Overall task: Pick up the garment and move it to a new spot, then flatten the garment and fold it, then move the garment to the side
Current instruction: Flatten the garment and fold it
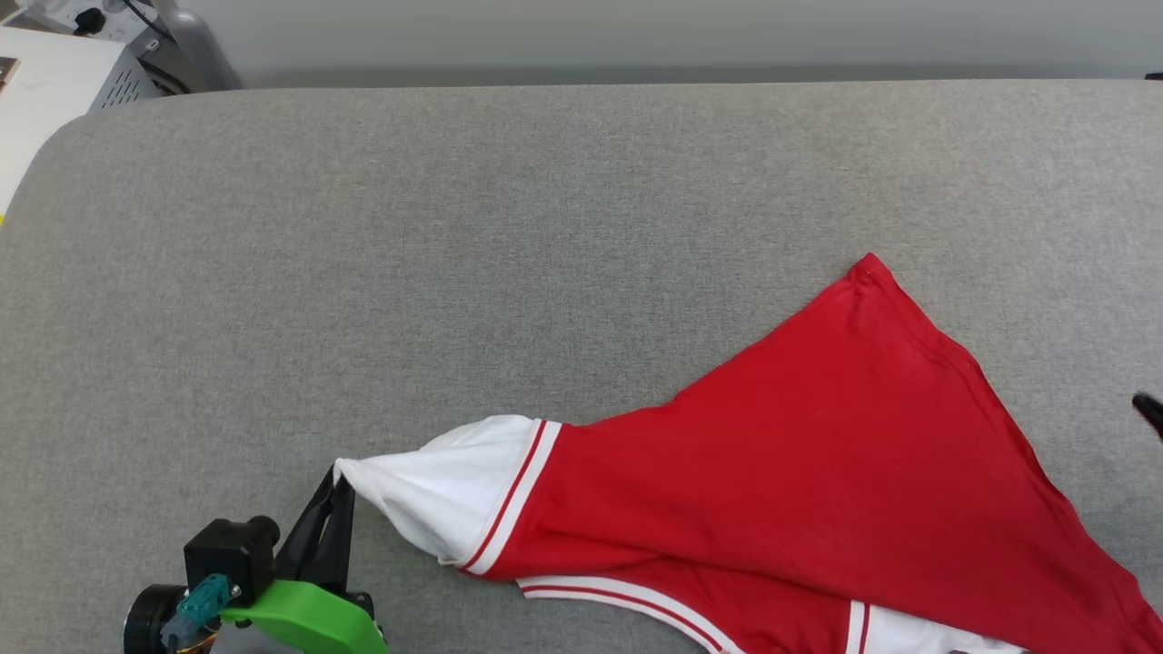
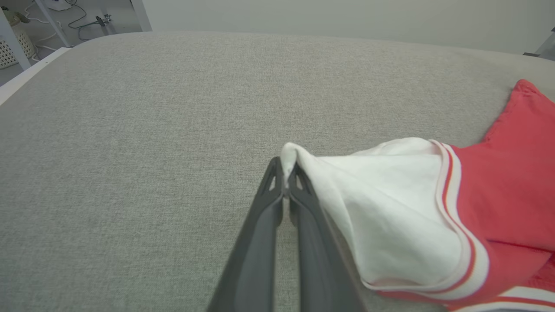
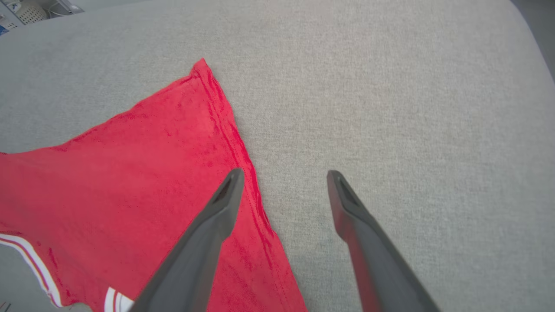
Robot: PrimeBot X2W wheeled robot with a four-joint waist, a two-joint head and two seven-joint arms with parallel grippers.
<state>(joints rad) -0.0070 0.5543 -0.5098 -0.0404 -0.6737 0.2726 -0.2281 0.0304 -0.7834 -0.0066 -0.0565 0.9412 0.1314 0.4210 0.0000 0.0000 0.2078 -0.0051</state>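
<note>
The robot's right gripper should next pick up the garment by its red hem [image 1: 987,392], to flatten it opposite its held white sleeve [image 1: 458,480].
The garment [image 1: 818,454] is a red shirt with white sleeves and red-and-white trim, spread over the grey surface at the right and pulled to a point toward the lower left. My left gripper [image 1: 338,486] is shut on the tip of its white sleeve [image 2: 381,208], holding the cloth taut; the left wrist view shows the pinched tip between the left gripper [image 2: 286,173] fingers. My right gripper [image 3: 284,175] stands open above the garment's right hem [image 3: 243,164], one finger over red cloth, the other over bare surface, nothing between them. A dark fingertip [image 1: 1149,411] shows at the head view's right edge.
The grey padded surface [image 1: 454,254] stretches wide to the left and back, with rounded corners. A white unit with a vented side [image 1: 54,82] stands beyond the far left corner. Cables and a white basket [image 2: 13,47] lie on the floor past the surface.
</note>
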